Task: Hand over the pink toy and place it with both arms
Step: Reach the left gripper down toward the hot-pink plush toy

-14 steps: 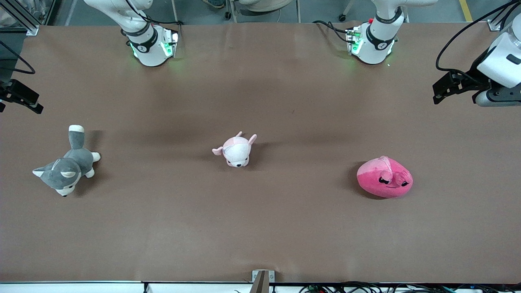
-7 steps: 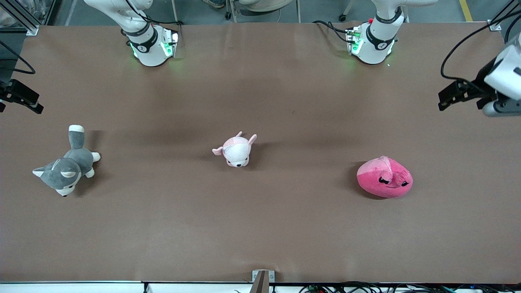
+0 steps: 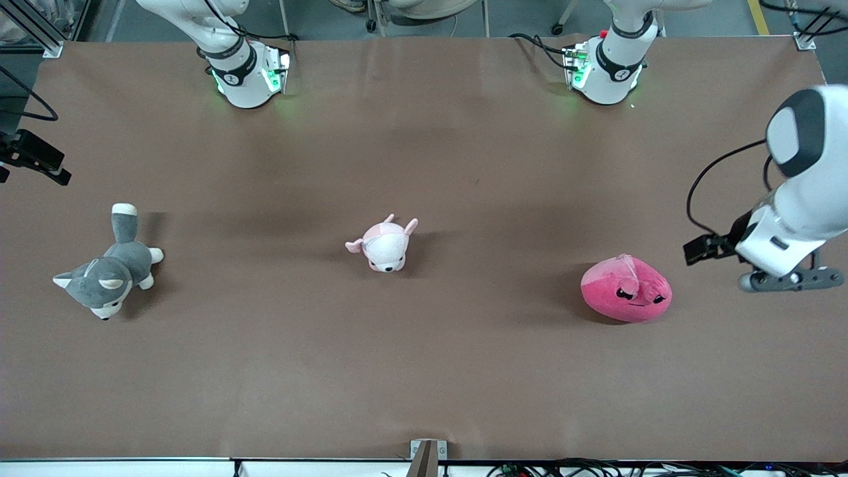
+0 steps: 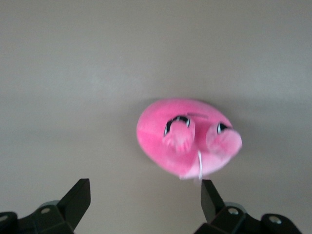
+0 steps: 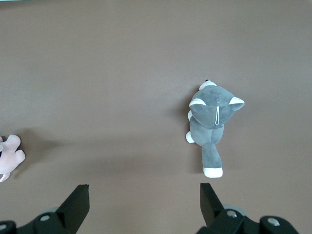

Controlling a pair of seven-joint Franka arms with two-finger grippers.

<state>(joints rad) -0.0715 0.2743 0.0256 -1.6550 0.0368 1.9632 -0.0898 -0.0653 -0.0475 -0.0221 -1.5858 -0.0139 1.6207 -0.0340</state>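
The left gripper will go to the pink toy and grab it by one of its bulging eyes (image 4: 180,138), so the pink toy's round body (image 4: 158,139) stays free for the handover.
The pink toy (image 3: 626,290) is a hot-pink blob plush with dark angry eyes, lying on the brown table toward the left arm's end. In the left wrist view it (image 4: 187,137) lies just ahead of the fingers. My left gripper (image 4: 145,194) is open and empty, up in the air over the table beside the toy, at the left arm's end (image 3: 788,280). My right gripper (image 5: 144,195) is open and empty, waiting over the right arm's end of the table; only a black part of it (image 3: 33,161) shows at the front view's edge.
A small pale pink-and-white animal plush (image 3: 384,244) lies mid-table. A grey-and-white husky plush (image 3: 109,265) lies toward the right arm's end, and shows in the right wrist view (image 5: 212,124). The arm bases (image 3: 245,73) (image 3: 606,69) stand along the table's back edge.
My left arm has swung down from near the table's back corner to beside the pink toy. The toys and the right arm have not moved.
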